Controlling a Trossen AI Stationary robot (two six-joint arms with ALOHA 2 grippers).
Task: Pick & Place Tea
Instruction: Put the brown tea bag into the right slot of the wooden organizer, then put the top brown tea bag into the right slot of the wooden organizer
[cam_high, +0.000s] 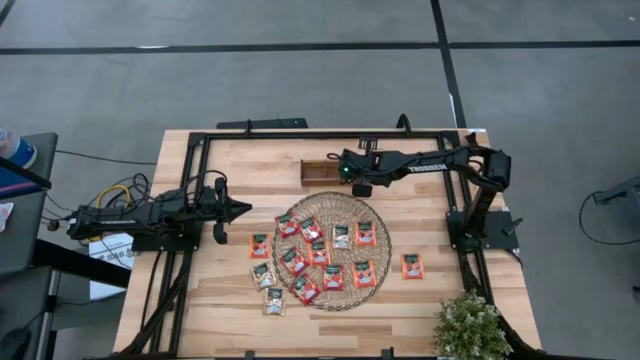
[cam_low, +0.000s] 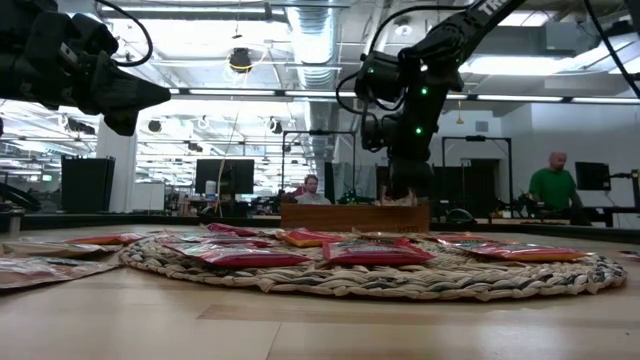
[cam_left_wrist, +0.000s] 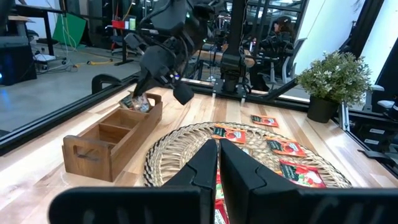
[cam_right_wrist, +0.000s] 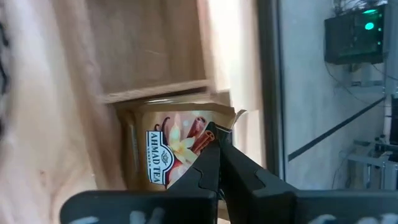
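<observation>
My right gripper should open now, because the pale gold sachet's free edge (cam_right_wrist: 138, 149) is inside the end compartment (cam_right_wrist: 123, 165).
A brown wooden tray (cam_high: 315, 172) stands at the far side of the round woven mat (cam_high: 372, 215). Several tea sachets (cam_high: 318, 250), red-orange and pale, lie flat on the mat. A few more lie on the table left of it (cam_high: 265, 275), and one to its right (cam_high: 412, 266). My right gripper (cam_right_wrist: 214, 134) is over the tray's right end compartment (cam_left_wrist: 146, 109), slanting down, shut on a pale gold tea sachet (cam_right_wrist: 168, 146). My left gripper (cam_high: 245, 210) waits shut and level, left of the mat, touching nothing. My right gripper pinches the sachet between its two fingers at one side edge (cam_right_wrist: 198, 132), near a corner. The fingers slant down from the table's right. The sachet sits tilted in the top of the tray's end compartment (cam_left_wrist: 137, 103). I cannot tell whether it touches the compartment floor.
A black frame rail (cam_high: 300, 135) runs round the table's edges. A small potted plant (cam_high: 468, 325) stands at the near right corner. The tray's other two compartments (cam_left_wrist: 102, 134) look empty. People sit and stand in the room beyond the table.
</observation>
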